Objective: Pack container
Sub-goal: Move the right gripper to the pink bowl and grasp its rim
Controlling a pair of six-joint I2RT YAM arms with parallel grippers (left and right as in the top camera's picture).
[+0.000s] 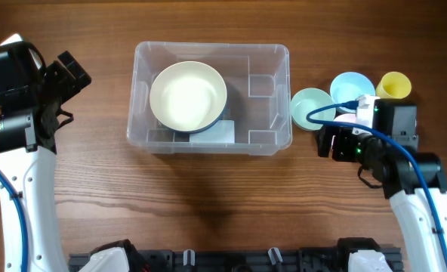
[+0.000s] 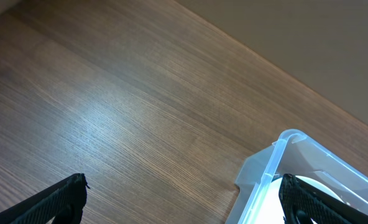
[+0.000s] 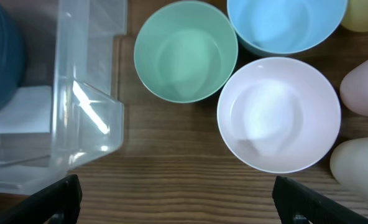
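My right gripper grabs the pink bowl by its left rim (image 3: pixel 272 169) next, which leaves the bowl's base free to set it upright in the container.
The container (image 1: pixel 272 60) is a clear rectangular bin in the middle of the table. Inside its left half a cream bowl (image 1: pixel 187 97) rests on a dark blue bowl (image 3: pixel 4 56), beside a white label (image 3: pixel 19 109). My left gripper (image 1: pixel 72 72) hangs open above bare wood, left of the bin. In the left wrist view, the gripper (image 2: pixel 184 205) has the bin's corner (image 2: pixel 277 162) near its right finger. My right gripper (image 1: pixel 343 143) is open, right of the bin. In its own view the gripper (image 3: pixel 178 205) holds nothing, just short of a pink bowl (image 3: pixel 278 115).
A green bowl (image 1: pixel 309 108), a light blue bowl (image 1: pixel 352 87) and a yellow cup (image 1: pixel 393 85) stand close together right of the bin. The right wrist view also shows a pinkish cup (image 3: pixel 364 84) and a cream cup (image 3: pixel 358 168) at its right edge.
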